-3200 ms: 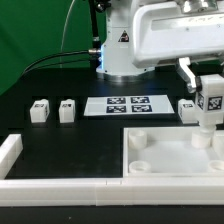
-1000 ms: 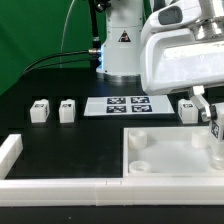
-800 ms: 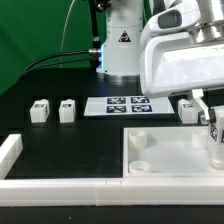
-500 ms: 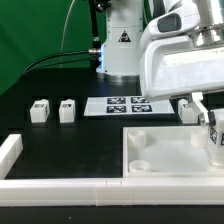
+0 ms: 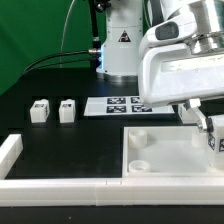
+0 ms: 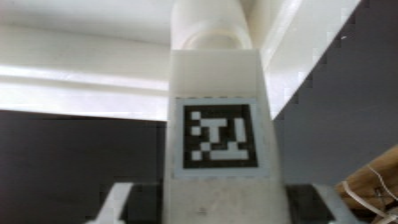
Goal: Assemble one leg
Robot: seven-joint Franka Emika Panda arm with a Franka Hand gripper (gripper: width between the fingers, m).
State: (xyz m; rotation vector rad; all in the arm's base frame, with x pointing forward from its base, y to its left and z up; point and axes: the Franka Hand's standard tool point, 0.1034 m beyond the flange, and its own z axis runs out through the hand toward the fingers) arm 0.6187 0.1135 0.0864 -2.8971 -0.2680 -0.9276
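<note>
The leg's far end meets the round white socket on the panel [image 6: 210, 22] in the wrist view and the leg would stand, so my gripper releases it now.
My gripper [image 5: 214, 140] is at the exterior view's right edge, shut on a leg [image 5: 216, 141], a small white post with a black-and-white tag. It holds the leg upright over the near right corner of the large white panel [image 5: 165, 160]. In the wrist view the leg [image 6: 221, 120] fills the middle with its tag facing the camera. My gripper [image 6: 221, 203] clamps it from both sides, one finger [image 6: 121, 203] showing on each side. The leg's far end meets a round white socket [image 6: 221, 30] on the panel. Two more legs [image 5: 40, 110] [image 5: 67, 108] stand at the left.
The marker board [image 5: 122, 104] lies behind the panel, near the robot base [image 5: 120, 50]. A low white rail [image 5: 60, 186] runs along the table's front with a short piece [image 5: 10, 150] at its left end. The arm's white body [image 5: 185, 60] hangs over the panel's far right.
The gripper has carried the leg rightward and down onto the panel's near right corner. The arm's body has turned and a gripper finger now partly hides a fourth leg.
</note>
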